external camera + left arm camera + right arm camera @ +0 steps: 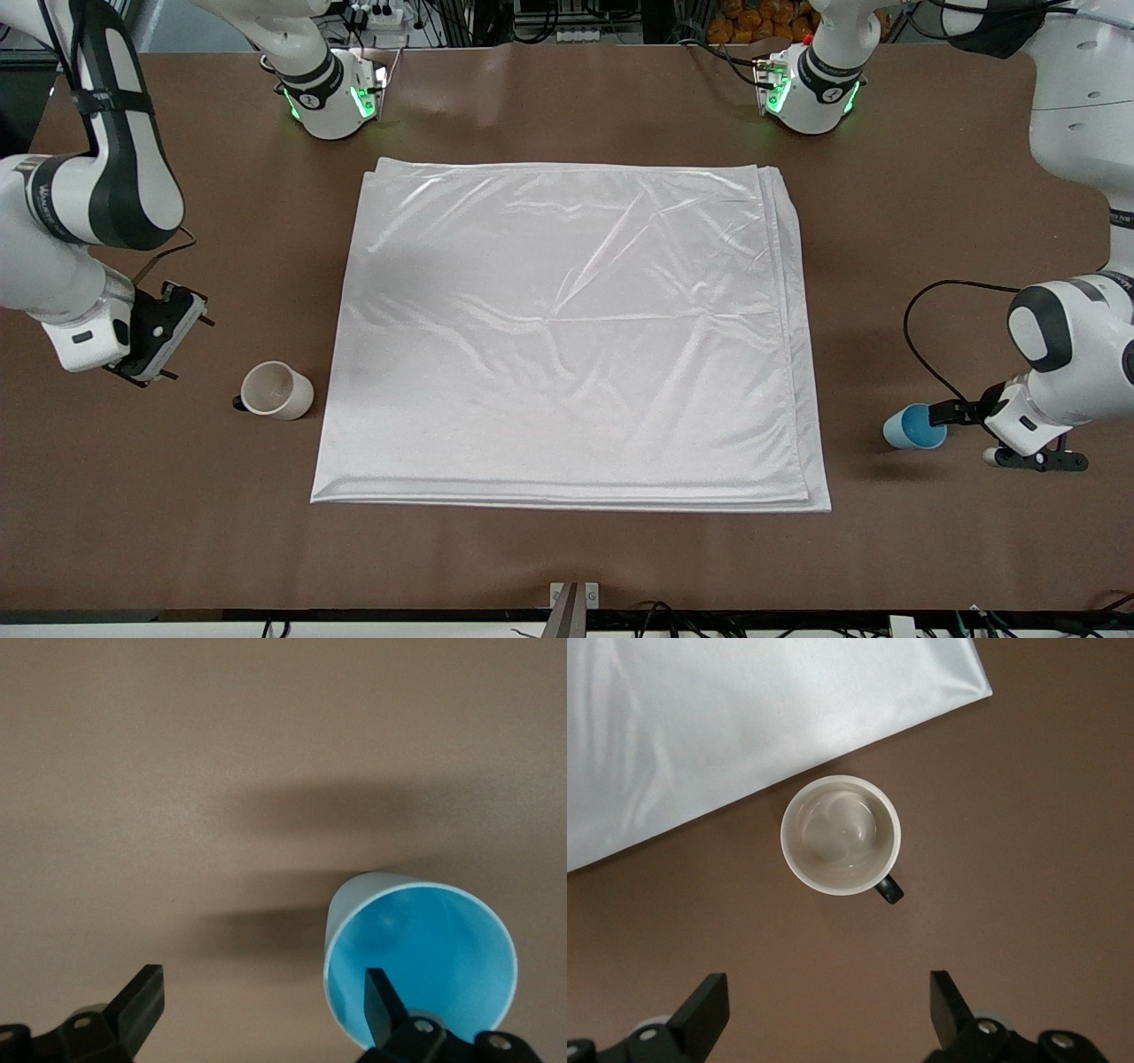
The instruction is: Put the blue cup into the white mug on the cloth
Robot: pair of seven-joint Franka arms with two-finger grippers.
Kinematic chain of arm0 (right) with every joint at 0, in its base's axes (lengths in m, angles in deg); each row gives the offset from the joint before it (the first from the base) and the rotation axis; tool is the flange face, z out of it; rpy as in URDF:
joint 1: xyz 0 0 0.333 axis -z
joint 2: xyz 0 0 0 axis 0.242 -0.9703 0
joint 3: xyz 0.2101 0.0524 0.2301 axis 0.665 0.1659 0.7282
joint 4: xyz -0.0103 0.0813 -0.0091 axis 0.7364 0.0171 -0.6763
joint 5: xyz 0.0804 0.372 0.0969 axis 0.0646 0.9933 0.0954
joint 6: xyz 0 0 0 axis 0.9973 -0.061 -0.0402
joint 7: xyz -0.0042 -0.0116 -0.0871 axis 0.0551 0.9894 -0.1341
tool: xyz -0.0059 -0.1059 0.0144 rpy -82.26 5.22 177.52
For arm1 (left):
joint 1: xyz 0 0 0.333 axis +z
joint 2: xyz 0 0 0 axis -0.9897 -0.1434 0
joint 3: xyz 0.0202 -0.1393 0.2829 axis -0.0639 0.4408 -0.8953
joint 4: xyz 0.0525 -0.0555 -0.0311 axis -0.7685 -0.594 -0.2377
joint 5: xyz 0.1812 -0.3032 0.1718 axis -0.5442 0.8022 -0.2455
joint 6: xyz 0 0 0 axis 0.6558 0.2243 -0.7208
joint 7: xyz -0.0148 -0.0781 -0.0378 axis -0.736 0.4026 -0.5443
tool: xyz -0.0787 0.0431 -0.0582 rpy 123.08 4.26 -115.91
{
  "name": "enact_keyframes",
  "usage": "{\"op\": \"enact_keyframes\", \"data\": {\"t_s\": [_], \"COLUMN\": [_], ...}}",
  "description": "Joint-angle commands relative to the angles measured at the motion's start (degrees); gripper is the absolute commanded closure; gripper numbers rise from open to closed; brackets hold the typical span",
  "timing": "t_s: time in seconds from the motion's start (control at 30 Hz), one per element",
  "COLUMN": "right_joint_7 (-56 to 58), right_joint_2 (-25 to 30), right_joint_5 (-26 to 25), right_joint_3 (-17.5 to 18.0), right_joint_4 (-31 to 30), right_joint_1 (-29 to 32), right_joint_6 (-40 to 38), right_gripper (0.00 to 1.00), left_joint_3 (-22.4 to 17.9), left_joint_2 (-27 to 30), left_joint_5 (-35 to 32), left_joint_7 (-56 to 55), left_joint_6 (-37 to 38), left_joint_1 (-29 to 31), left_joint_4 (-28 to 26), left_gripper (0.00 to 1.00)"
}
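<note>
The blue cup is round and sloping on the outside, so my left gripper should next take hold of the cup's thin rim, with one finger inside the cup's opening.
The blue cup stands on the bare table toward the left arm's end, off the cloth. My left gripper is open right beside the cup; one of its fingers shows against the cup's bright blue inside, the other is over bare table. The white mug stands upright and empty with its black handle, just off the cloth's corner toward the right arm's end. My right gripper hangs open and empty above the table beside the mug.
The brown table runs wide around the cloth. A black cable loops above the table by the left arm. Both arm bases stand along the table's edge farthest from the front camera. A small metal fixture sits at its nearest edge.
</note>
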Motion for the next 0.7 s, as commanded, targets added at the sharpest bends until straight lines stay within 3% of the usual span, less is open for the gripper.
{"op": "enact_keyframes", "data": {"t_s": [0.0, 0.03, 0.17, 0.27, 0.67], "right_joint_7": [7.6, 8.7, 12.5, 14.7, 25.0], "right_joint_2": [-2.2, -2.5, -3.6, -4.1, -6.7], "right_joint_5": [-0.8, -0.8, -0.9, -0.9, -0.7], "right_joint_3": [0.5, 0.5, 0.4, 0.4, 0.5], "right_joint_4": [0.7, 0.7, 0.6, 0.6, 0.6], "right_joint_1": [0.9, 0.9, 1.0, 1.0, 1.6], "right_joint_6": [2.4, 2.9, 4.1, 4.6, 8.1], "right_gripper": [0.0, 0.0, 0.0, 0.0, 0.0], "left_joint_3": [0.3, 0.3, 0.3, 0.3, 0.4], "left_joint_2": [-1.8, -1.9, -2.1, -2.1, -1.7], "left_joint_5": [-0.9, -0.8, -0.5, -0.5, -0.5], "left_joint_7": [0.2, -0.2, -0.5, -0.5, -2.7], "left_joint_6": [-1.6, -1.7, -1.7, -1.7, -1.7], "left_joint_1": [0.2, 0.2, 0.2, 0.2, 0.2], "left_joint_4": [1.5, 1.5, 1.5, 1.4, 1.4], "left_gripper": [0.0, 0.03, 0.66, 1.0, 1.0]}}
